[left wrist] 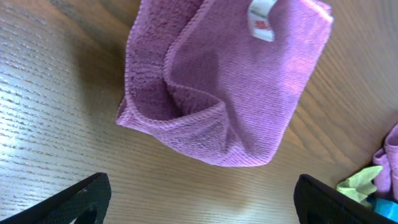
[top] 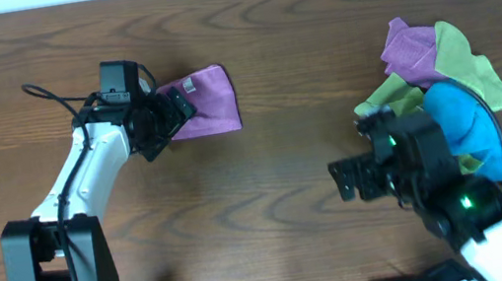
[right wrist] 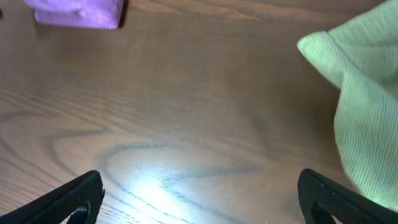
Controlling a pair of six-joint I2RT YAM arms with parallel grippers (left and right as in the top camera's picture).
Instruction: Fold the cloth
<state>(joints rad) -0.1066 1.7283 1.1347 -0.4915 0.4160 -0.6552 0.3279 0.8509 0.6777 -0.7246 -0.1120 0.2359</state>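
Note:
My left gripper grabs the folded purple cloth by its loose-flap end (top: 197,128) (left wrist: 200,136) next, layers together, to set it aside still folded.
A folded purple cloth (top: 208,101) with a white tag lies on the table at the upper left. It fills the top of the left wrist view (left wrist: 236,81), folded, with a loose flap. My left gripper (top: 161,122) is open and empty at the cloth's left edge, its fingers apart over bare wood (left wrist: 202,202). My right gripper (top: 355,181) is open and empty over bare table (right wrist: 199,199), left of a pile of cloths (top: 447,81). The purple cloth's corner shows far off in the right wrist view (right wrist: 78,12).
The pile at the right holds a purple, a green (right wrist: 367,99) and a blue cloth (top: 473,122), unfolded and heaped. A black cable (top: 50,96) loops by the left arm. The table's far edge runs along the top.

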